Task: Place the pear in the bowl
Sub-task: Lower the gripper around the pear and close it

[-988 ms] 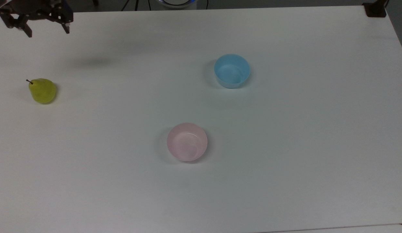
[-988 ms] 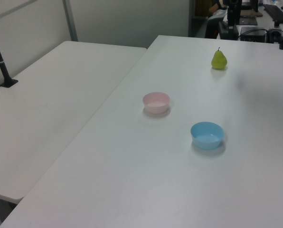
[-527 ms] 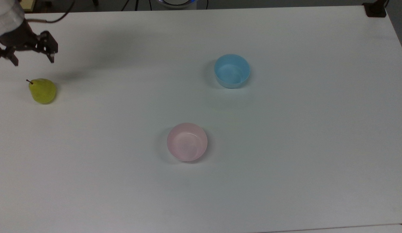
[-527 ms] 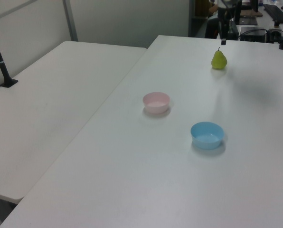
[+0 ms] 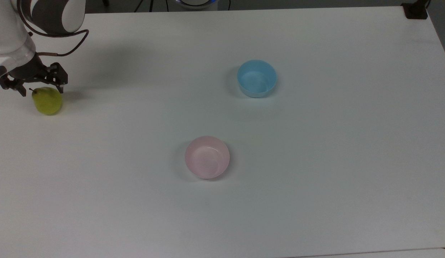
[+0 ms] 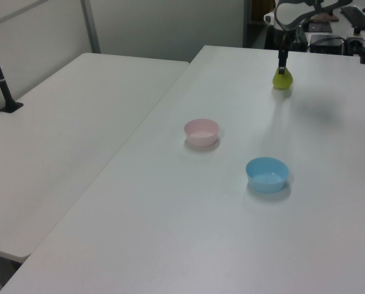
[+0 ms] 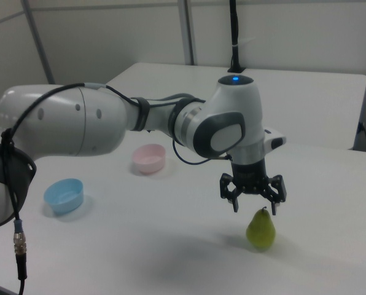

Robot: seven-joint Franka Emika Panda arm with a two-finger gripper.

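My gripper needs to place the yellow-green pear in the pale pink bowl [image 6: 201, 131], so next it should grab the pear around its wide body.
The yellow-green pear [image 5: 47, 101] stands upright on the white table at the top view's far left, its stem pointing up. My gripper [image 5: 42, 92] hangs open just above it, one finger on each side of the pear's top and apart from it. In the right view the gripper [image 7: 255, 209] sits right over the stem of the pear [image 7: 261, 229]. In the left view the gripper [image 6: 283, 66] is directly above the pear [image 6: 282, 79]. The pale pink bowl [image 5: 207, 157] stands empty near the table's middle, far from the pear, and appears as bowl [image 6: 201, 131] and bowl [image 7: 148, 158].
A light blue bowl [image 5: 257, 78] stands empty beyond the pink one toward the top view's upper right. A second white table [image 6: 78, 122] adjoins on the left view's left. A black clamp [image 5: 416, 10] sits at the top view's upper right corner.
The gripper has come down from the top view's upper left corner to just over the pear, staying open. The pear and both bowls have not moved.
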